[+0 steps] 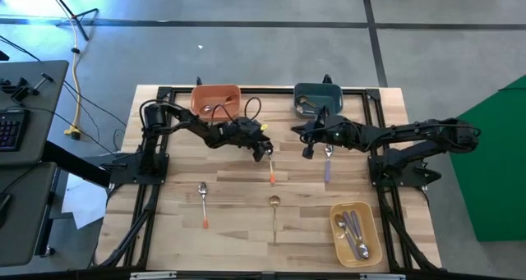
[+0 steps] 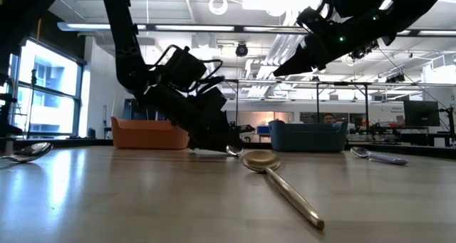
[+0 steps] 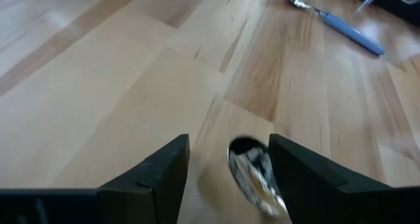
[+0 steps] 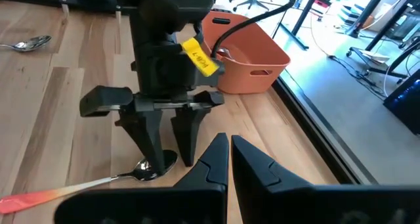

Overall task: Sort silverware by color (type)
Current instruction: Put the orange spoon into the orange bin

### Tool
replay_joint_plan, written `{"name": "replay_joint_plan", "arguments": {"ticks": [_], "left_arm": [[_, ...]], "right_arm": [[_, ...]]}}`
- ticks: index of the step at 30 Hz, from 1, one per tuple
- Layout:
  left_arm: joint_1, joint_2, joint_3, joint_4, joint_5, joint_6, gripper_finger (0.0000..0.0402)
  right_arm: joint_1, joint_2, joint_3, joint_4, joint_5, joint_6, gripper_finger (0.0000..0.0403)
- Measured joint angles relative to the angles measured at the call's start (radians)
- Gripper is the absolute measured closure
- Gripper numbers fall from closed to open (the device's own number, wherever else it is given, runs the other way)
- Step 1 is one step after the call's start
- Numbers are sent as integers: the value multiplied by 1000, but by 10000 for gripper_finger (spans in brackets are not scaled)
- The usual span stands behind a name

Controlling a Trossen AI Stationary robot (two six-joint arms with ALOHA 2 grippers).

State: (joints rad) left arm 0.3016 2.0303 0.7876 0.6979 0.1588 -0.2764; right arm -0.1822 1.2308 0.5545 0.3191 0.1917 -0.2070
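My left gripper is to grab the orange-red-handled spoon next by its shiny round head, to sort the spoon into the coral bowl.
An orange-red-handled spoon lies flat on the table; its shiny bowl sits between the open fingers of my left gripper, which reaches down to the table top. My right gripper hangs shut above the table, just left of a purple-handled spoon. Another orange-red spoon and a gold spoon lie nearer the front edge. Several purple spoons rest in the yellow bowl. My left gripper comes from above, slanting down, with one finger on each side of the spoon's bowl, which lies on the table. I cannot tell whether either finger touches it.
The coral bowl and the teal bowl stand at the far edge, each with a spoon inside. A black frame rail runs round the table. The two grippers are close together at mid-table. Bare wood lies at the front left.
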Motion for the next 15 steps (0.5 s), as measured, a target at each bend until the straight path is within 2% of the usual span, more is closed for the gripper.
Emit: {"name": "replay_joint_plan", "arguments": {"ticks": [5, 8, 12, 15], "left_arm": [[2, 5, 2, 2, -2, 7, 239], [2, 5, 2, -22, -1, 60, 293], [-2, 0, 4, -23, 83, 63, 379], [-2, -5, 0, -8, 114, 54, 384]], "right_arm": [[0, 0, -1, -4, 0, 0, 400], [0, 0, -1, -4, 0, -3, 400], [0, 0, -1, -4, 0, -3, 400], [0, 0, -1, -3, 1, -3, 400]]}}
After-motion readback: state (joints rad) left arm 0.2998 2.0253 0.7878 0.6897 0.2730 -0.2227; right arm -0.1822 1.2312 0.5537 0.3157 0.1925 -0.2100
